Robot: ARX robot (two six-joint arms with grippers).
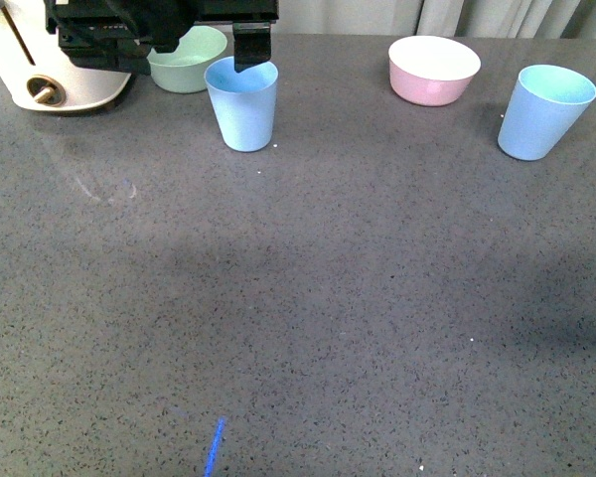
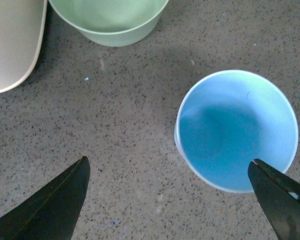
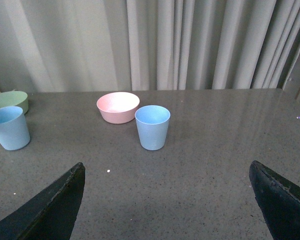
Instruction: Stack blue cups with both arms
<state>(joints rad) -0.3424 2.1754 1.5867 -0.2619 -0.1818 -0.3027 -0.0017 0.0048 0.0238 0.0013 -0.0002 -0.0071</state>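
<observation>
The left gripper grabs the cup beside the green bowl by its rim next, to stack with the other blue cup.
Two pale blue cups stand upright on the grey table. One cup is at the back left, the other cup at the back right. My left gripper hovers open above the left cup, set off toward the green bowl. In the left wrist view one fingertip overlaps the rim of that cup, and the gripper holds nothing. My right gripper is open and empty, well short of the right cup. The left cup also shows in the right wrist view. The right arm is out of the front view.
A squat green bowl sits just behind the left cup. A pink bowl stands between the cups at the back. A beige device base lies at the far left corner. A blue mark is near the front edge. Curtains hang behind the table.
</observation>
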